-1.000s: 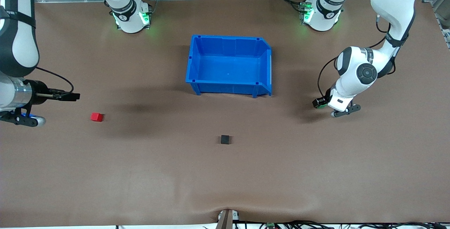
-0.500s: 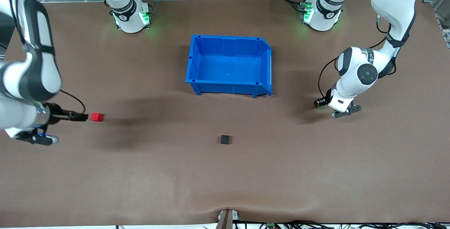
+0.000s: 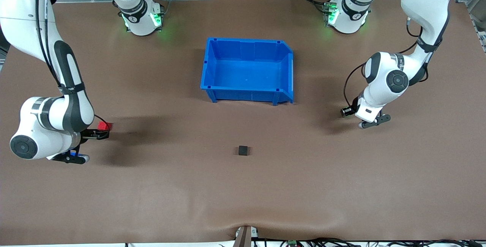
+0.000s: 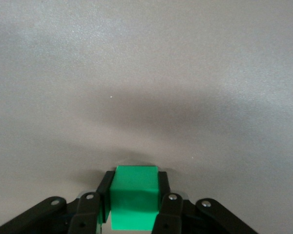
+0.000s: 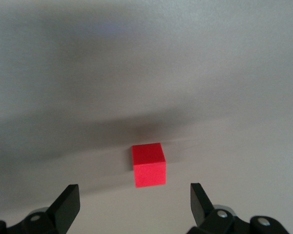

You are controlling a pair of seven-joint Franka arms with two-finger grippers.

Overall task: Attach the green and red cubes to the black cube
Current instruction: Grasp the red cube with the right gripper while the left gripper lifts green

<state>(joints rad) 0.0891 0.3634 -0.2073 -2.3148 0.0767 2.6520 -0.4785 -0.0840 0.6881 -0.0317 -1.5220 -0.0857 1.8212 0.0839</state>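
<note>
My right gripper grabs the red cube's opposite sides next, to attach the red cube to the black cube.
The red cube lies on the table at the right arm's end. My right gripper is open, low beside it. In the right wrist view the red cube sits just ahead of the open gripper, not between the fingers. The black cube lies alone mid-table, nearer the front camera than the blue bin. My left gripper is low at the left arm's end. In the left wrist view it is shut on the green cube. The green cube is hidden in the front view.
The blue bin stands empty at mid-table, closer to the robots' bases than the black cube. Brown table surface lies open between the cubes. A small bracket sits at the table's front edge.
My right arm has swung in and down, bringing its open gripper up to the red cube. My left gripper has shifted only slightly. The cubes on the table have not moved.
</note>
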